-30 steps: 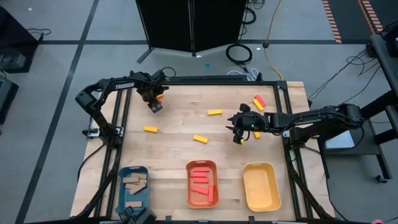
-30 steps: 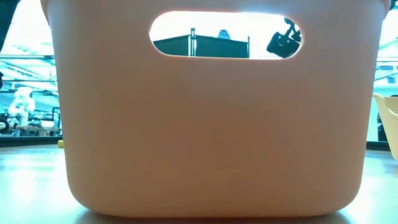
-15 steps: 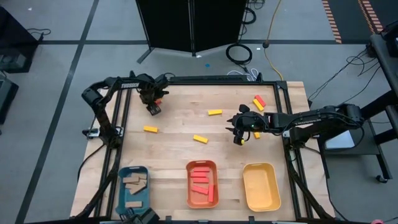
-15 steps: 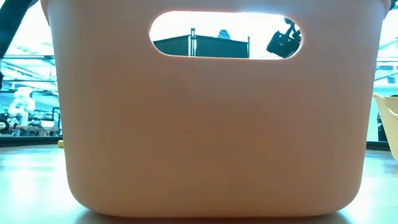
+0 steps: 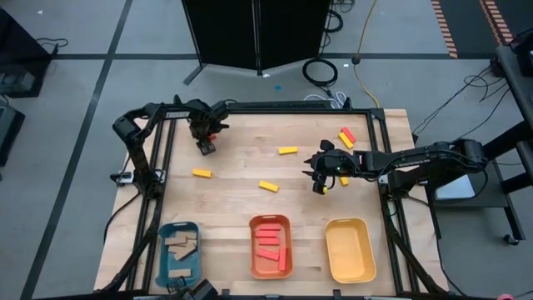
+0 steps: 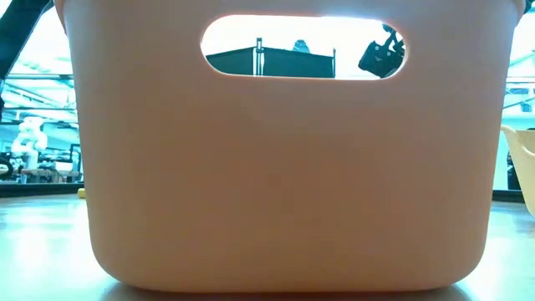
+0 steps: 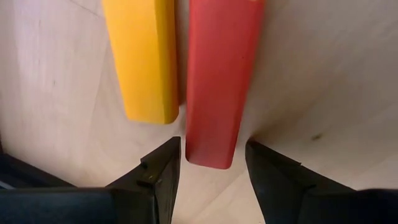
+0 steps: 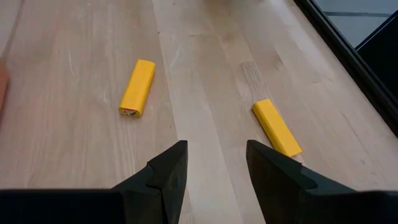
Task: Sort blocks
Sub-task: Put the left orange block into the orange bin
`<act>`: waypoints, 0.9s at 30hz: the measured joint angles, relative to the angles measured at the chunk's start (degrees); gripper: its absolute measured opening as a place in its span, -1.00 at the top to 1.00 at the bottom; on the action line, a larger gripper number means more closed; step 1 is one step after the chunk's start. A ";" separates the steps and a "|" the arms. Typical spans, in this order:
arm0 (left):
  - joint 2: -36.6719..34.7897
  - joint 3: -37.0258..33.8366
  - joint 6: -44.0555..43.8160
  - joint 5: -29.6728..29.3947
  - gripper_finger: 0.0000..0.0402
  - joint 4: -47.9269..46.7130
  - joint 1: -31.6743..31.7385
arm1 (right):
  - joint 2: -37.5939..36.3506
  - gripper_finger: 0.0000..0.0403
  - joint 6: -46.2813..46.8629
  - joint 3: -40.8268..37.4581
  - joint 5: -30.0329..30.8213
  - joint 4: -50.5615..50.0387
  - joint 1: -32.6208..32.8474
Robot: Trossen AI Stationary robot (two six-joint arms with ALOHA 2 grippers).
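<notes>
My left gripper should close now: its fingers are on either side of the red block's near end and would hold the block.
My left gripper hangs over the table's far left corner, open. In its wrist view the fingertips stand on either side of the near end of a red block, apart from it. A yellow block lies flat alongside the red one. My right gripper hovers open right of the table's middle, touching nothing. Ahead of it two yellow blocks lie flat on the wood. More yellow blocks and a red and yellow pair lie scattered about.
Three trays sit along the near edge: a blue one holding tan blocks, an orange one holding red blocks, a yellow one. The orange tray's wall fills the low view. A black frame rail borders the table's far edge.
My left arm's elbow has swung in toward the table, while its gripper has stayed over the far left corner. The right arm and the blocks have kept still.
</notes>
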 joint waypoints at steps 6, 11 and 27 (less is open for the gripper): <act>0.01 0.02 2.77 0.87 0.28 -0.01 0.00 | 0.00 0.21 0.00 0.00 0.02 0.02 0.00; -0.04 0.13 2.77 0.96 0.59 -0.17 -0.02 | 0.00 0.21 0.01 0.00 0.02 0.02 0.00; -6.18 0.09 0.99 6.30 0.65 -7.34 -1.35 | 0.00 0.21 -0.19 0.02 0.04 0.58 -0.02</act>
